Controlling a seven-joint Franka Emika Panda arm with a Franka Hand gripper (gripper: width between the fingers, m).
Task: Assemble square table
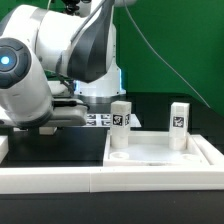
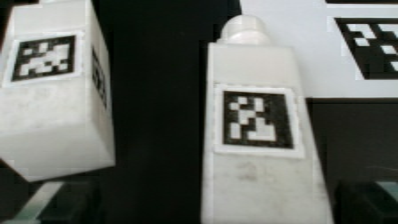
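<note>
My fingers reach down on either side of the middle leg's lower part, so my gripper needs to close on it.
The square table top (image 1: 160, 150) lies recessed face up at the exterior view's right. Two white tagged legs (image 1: 121, 124) (image 1: 179, 120) stand upright on its far corners. In the wrist view two more white legs lie on the black table, one (image 2: 263, 110) between my fingers and one (image 2: 54, 90) beside it. My gripper (image 2: 214, 205) is open, its dark fingers (image 2: 365, 203) on either side of the middle leg without touching it. In the exterior view my gripper's hand (image 1: 50, 115) hangs low at the left, its fingertips hidden.
The marker board (image 2: 365, 40) (image 1: 98, 120) lies just past the leg's narrow end and also shows behind the arm. A long white rail (image 1: 100, 180) runs along the front of the black table. The arm's bulky white links (image 1: 40, 70) fill the exterior view's left.
</note>
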